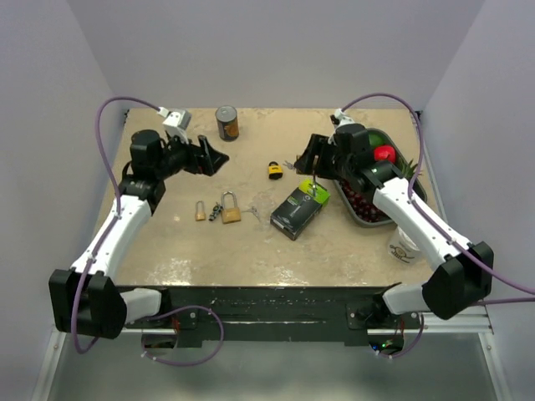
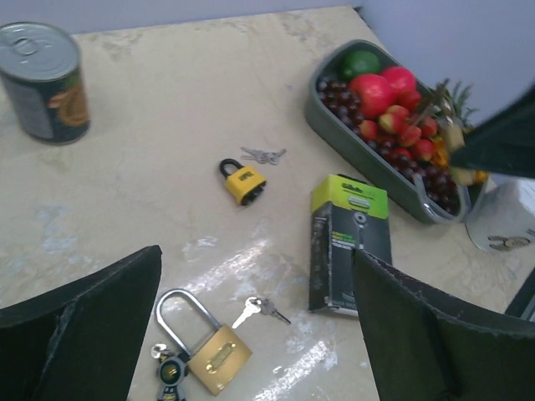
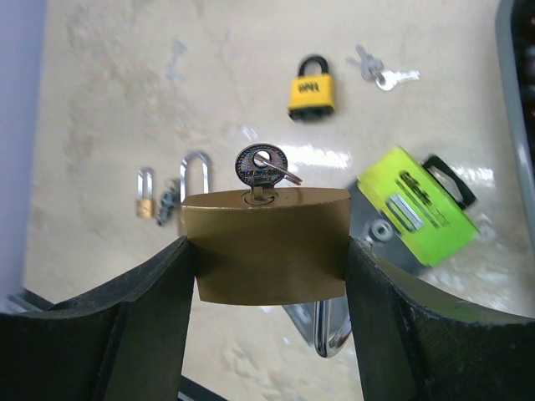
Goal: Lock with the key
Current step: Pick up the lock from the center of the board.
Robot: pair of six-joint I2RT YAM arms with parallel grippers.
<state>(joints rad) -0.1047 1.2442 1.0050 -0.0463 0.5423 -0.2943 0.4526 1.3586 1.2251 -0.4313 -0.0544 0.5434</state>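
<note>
The brass padlock's steel shackle is the part my left gripper will grab next. The padlock's body then stays free for my right gripper to take again for locking.
My right gripper (image 3: pixel 267 251) is shut on the body of a large brass padlock (image 3: pixel 267 246), pinched by its two sides between the fingers. A key (image 3: pixel 261 167) with a round dark head sits in the keyhole on the far face. The steel shackle (image 3: pixel 330 330) hangs down toward the table. From above, this gripper (image 1: pixel 303 160) hovers over the table near the fruit tray. My left gripper (image 1: pixel 213 157) stands wide open with nothing between its fingers, above the table's left half. In its own view the left gripper (image 2: pixel 255 259) looks down on a second brass padlock (image 2: pixel 209 351).
A yellow padlock (image 1: pixel 274 170) lies mid-table with loose keys (image 2: pixel 263 154) beside it. A small padlock (image 1: pixel 201 210), a key pair (image 2: pixel 261 309) and a green-and-black box (image 1: pixel 299 209) lie nearer. A can (image 1: pixel 226 122) stands at the back, a fruit tray (image 2: pixel 359 159) and white cup (image 1: pixel 405 246) at right.
</note>
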